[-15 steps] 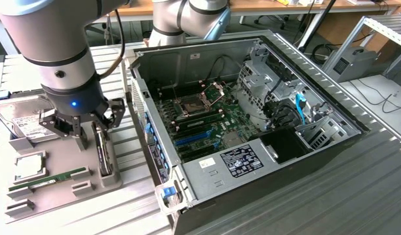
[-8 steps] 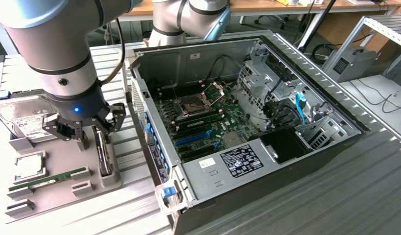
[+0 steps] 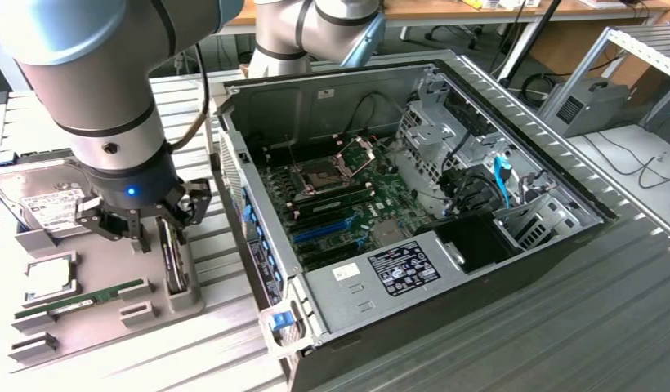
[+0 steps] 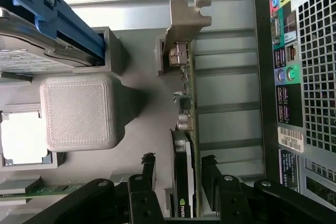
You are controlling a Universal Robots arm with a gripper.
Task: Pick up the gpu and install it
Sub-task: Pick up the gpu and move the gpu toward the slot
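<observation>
My fingers are down on either side of the GPU's near end in the wrist view, so my gripper should close on it now.
The gpu (image 3: 178,265) stands on edge in a slot of the grey parts holder (image 3: 106,269), at the exterior view's left of the open computer case (image 3: 422,188). In the wrist view the gpu (image 4: 184,121) runs as a thin dark card, with its silvery-tan bracket (image 4: 184,19) at the far end. My gripper (image 3: 155,237) is lowered over the card. Its black fingers (image 4: 149,166) stand on either side of the card with a gap on each side, so the gripper (image 4: 179,157) is open and straddles the card without gripping it.
The holder also carries a hard drive (image 3: 41,200), a processor (image 3: 50,278) and a green RAM stick (image 3: 79,298). The case lies open with the motherboard (image 3: 346,196) and blue slots (image 3: 319,229) exposed. Its rear port panel (image 4: 299,77) is close beside the card.
</observation>
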